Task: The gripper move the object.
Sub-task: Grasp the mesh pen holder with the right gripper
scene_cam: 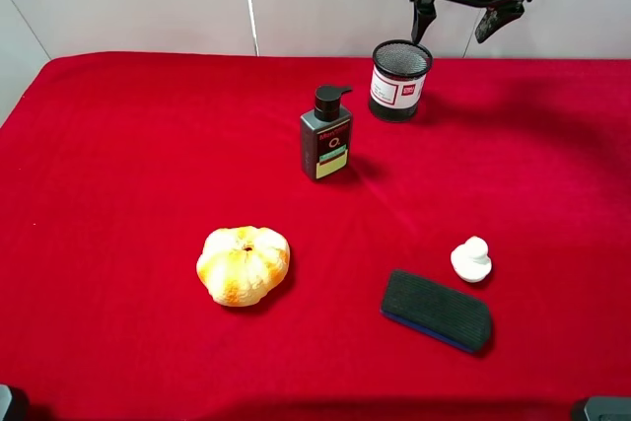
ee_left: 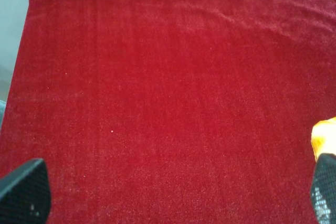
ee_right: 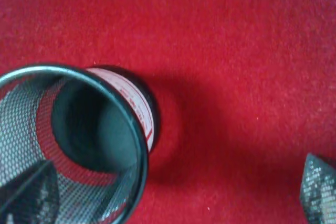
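Observation:
The pen cup has a rimmed mesh side [scene_cam: 426, 58]. Next, my right gripper needs to grab the pen cup there to move it across the red cloth [scene_cam: 177, 135].
The black wire-mesh pen cup [scene_cam: 399, 81] with a white label and red mark stands upright at the back of the red table. My right gripper [scene_cam: 459, 19], a black claw under a thick black arm, hangs open just above the cup and slightly to its right, holding nothing. In the right wrist view the cup [ee_right: 137, 109] sits under one fingertip [ee_right: 26, 195], and the other fingertip [ee_right: 320, 190] is over bare cloth beside it. My left gripper [ee_left: 173, 198] is open and empty over bare red cloth. It does not show in the exterior view.
A dark pump bottle [scene_cam: 326, 135] stands in front and left of the cup. An orange pumpkin-like thing [scene_cam: 244, 263] lies front left and shows in the left wrist view [ee_left: 324, 137]. A small white figure [scene_cam: 471, 259] and a black eraser [scene_cam: 437, 310] lie front right.

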Controlling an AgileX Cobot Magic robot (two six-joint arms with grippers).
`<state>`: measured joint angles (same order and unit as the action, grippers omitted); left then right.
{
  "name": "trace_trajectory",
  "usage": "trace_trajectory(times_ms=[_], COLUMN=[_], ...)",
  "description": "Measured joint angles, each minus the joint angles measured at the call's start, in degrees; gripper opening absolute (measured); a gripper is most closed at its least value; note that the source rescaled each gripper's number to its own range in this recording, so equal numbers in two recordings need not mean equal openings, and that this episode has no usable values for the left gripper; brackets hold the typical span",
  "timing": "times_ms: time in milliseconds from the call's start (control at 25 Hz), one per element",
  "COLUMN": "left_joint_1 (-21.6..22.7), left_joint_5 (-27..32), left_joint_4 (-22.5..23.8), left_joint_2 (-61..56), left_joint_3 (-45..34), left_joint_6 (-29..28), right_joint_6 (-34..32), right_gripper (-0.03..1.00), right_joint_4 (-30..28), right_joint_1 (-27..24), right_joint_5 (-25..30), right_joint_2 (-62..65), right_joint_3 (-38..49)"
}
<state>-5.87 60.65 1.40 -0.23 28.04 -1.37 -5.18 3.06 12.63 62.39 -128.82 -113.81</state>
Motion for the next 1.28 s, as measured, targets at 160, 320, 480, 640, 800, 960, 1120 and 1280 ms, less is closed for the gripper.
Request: trace_trajectory(times_ms=[160,320,480,640,800,960,1120,1280], left_joint_1=[0.0,0.0,0.0,0.0,0.0,0.0,0.0,0.0], left_joint_5=[0.0,0.0,0.0,0.0,0.0,0.0,0.0,0.0], left_joint_4=[0.0,0.0,0.0,0.0,0.0,0.0,0.0,0.0], left_joint_2=[0.0,0.0,0.0,0.0,0.0,0.0,0.0,0.0], left_joint_3=[0.0,0.0,0.0,0.0,0.0,0.0,0.0,0.0], left_joint_6=[0.0,0.0,0.0,0.0,0.0,0.0,0.0,0.0], right_joint_6=[-0.1,-0.1,-0.1,-0.1,-0.1,-0.1,-0.1,-0.1], right_gripper=[1.0,1.0,1.0,1.0,1.0,1.0,0.96,0.75], right_joint_4=[0.1,0.3,0.6,1.2,1.6,1.6,1.7,1.8], right_joint_1=[0.0,0.0,-0.1,-0.1,-0.1,-0.1,-0.1,-0.1], right_joint_5=[-1.8,-2.7,-3.1,-3.5,-3.7,-4.1,-4.4,-4.5], right_joint_2=[-1.7,-3.2,-4.9,-6.5,-8.3,-9.3,-9.6,-9.6], right_joint_3=[0.0,0.0,0.0,0.0,0.0,0.0,0.0,0.0])
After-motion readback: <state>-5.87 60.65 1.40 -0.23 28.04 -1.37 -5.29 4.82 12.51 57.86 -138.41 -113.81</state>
